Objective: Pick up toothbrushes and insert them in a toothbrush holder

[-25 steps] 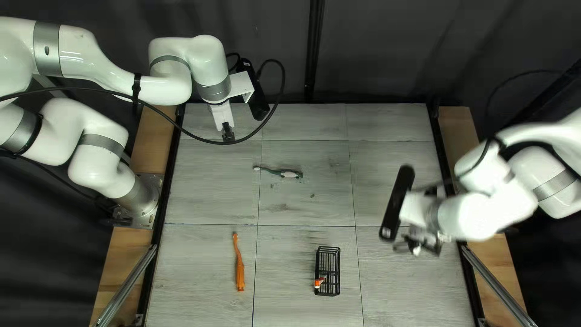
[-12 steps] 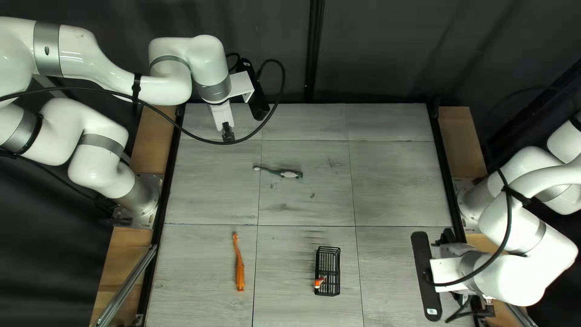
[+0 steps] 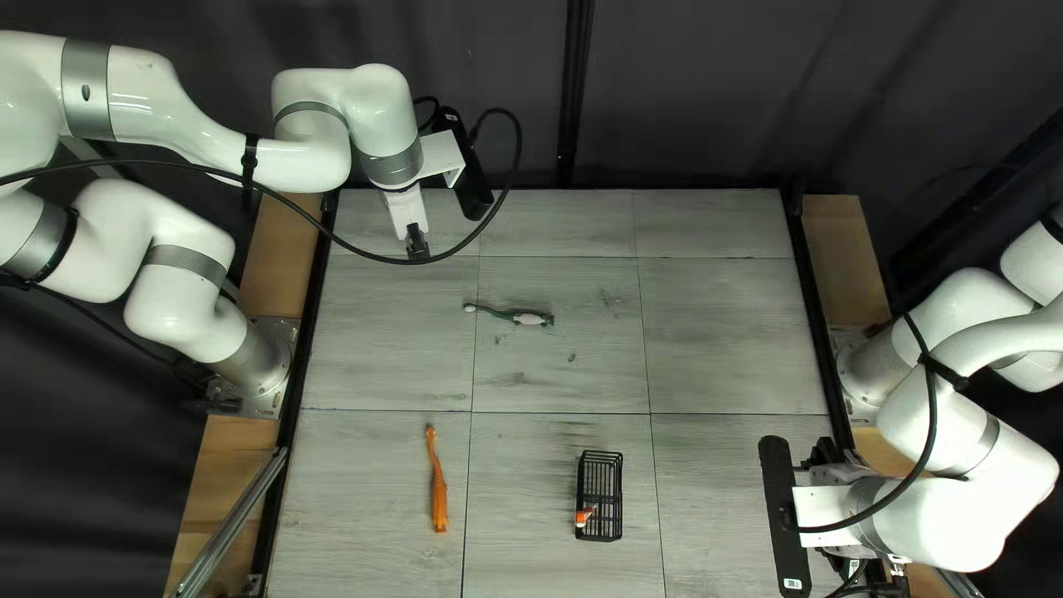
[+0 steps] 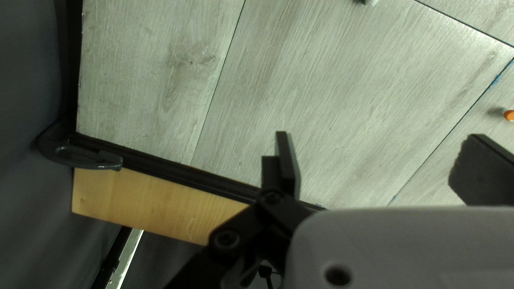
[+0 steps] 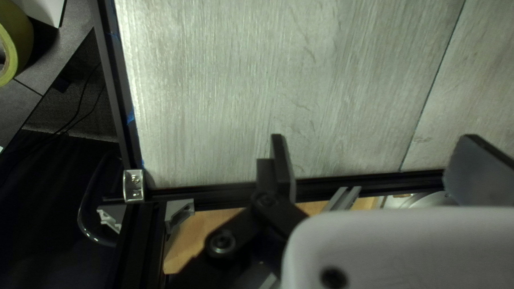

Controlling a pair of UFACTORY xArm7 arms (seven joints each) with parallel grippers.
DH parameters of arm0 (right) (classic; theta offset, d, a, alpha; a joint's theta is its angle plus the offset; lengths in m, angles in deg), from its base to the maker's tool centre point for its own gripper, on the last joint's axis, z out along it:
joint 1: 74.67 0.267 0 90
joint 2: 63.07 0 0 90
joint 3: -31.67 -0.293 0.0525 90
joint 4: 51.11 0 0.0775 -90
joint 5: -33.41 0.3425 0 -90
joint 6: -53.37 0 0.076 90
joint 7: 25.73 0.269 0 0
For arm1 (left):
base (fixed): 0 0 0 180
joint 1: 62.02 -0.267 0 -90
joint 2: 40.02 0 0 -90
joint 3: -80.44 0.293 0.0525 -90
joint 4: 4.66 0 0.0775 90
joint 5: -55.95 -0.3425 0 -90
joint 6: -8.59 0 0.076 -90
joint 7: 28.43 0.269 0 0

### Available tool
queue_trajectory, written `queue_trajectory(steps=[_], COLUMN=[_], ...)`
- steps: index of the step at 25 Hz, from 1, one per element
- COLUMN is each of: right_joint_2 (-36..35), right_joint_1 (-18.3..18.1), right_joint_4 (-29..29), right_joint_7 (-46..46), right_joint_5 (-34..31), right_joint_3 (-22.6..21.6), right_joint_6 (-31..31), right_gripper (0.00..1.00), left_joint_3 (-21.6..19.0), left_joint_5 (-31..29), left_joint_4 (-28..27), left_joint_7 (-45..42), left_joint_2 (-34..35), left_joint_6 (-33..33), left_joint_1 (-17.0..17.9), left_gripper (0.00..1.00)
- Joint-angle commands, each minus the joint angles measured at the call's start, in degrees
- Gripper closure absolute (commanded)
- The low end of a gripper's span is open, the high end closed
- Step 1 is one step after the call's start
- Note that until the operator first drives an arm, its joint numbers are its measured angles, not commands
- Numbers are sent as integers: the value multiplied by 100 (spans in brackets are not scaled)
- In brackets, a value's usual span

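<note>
I will next grab the green toothbrush by its thick handle end [image 3: 540,319] with my left gripper, so I can insert it into the black wire holder [image 3: 601,487].
A green and white toothbrush [image 3: 516,316] lies mid-table, and an orange one [image 3: 439,487] lies nearer the front edge. Between the orange one and my right arm is a black wire holder [image 3: 601,487] with a small orange and white toothbrush [image 3: 584,516] in it. My left gripper [image 3: 416,244] hangs at the far left, away from them all. My right gripper [image 3: 822,506] is at the near right, its fingertips hidden from above. In its wrist view my left gripper [image 4: 377,160] stands open and empty. The right wrist view shows my right gripper [image 5: 375,163] open, nothing between its fingers.
Black rails [image 5: 225,192] edge the table, with wooden boards [image 3: 836,260] outside them. A dark curtain [image 3: 687,89] hangs behind the far edge. A roll of yellow-green tape [image 5: 19,40] lies beyond the table in the right wrist view.
My right arm has swung toward the near right corner of the table, shifting only slightly over the last half second. My left arm, the toothbrushes and the holder stand where they were.
</note>
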Motion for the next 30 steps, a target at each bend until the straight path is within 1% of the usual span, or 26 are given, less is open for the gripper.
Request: queue_trajectory(steps=[1, 2, 4, 5, 6, 7, 10, 13, 16, 19, 24, 28, 30], right_joint_2=[0, 0, 0, 0, 0, 0, 0, 0, 0, 0, 0, 0, 0], right_joint_1=[0, 0, 0, 0, 0, 0, 0, 0, 0, 0, 0, 0, 0], right_joint_4=[0, 0, 0, 0, 0, 0, 0, 0, 0, 0, 0, 0, 0], right_joint_7=[0, 0, 0, 0, 0, 0, 0, 0, 0, 0, 0, 0, 0], right_joint_5=[0, 0, 0, 0, 0, 0, 0, 0, 0, 0, 0, 0, 0], right_joint_3=[0, 0, 0, 0, 0, 0, 0, 0, 0, 0, 0, 0, 0], right_joint_6=[0, 0, 0, 0, 0, 0, 0, 0, 0, 0, 0, 0, 0], right_gripper=[0, 0, 0, 0, 0, 0, 0, 0, 0, 0, 0, 0, 0], left_joint_3=[43, 60, 102, 124, 135, 147, 130, 99, 122, 181, 245, 212, 140], left_joint_5=[132, 237, 455, 675, 805, 1055, 1492, 1682, 1682, 1599, 1378, 1391, 1506], left_joint_4=[645, 715, 745, 750, 739, 696, 516, 354, 317, 296, 223, -17, -296], left_joint_7=[621, 839, 1156, 1453, 1634, 1989, 2680, 3074, 3111, 2938, 2420, 2130, 2144], left_joint_2=[-456, -663, -1026, -1348, -1518, -1830, -2319, -2680, -2852, -2982, -3279, -3468, -3657], left_joint_6=[-1347, -1695, -2161, -2513, -2659, -2873, -3043, -3118, -3208, -3374, -3629, -3620, -3533], left_joint_1=[464, 627, 856, 1037, 1122, 1242, 1336, 1329, 1293, 1251, 1297, 1366, 1378], left_gripper=[0, 0, 0, 0, 0, 0, 0, 0, 0, 0, 0, 0, 0])
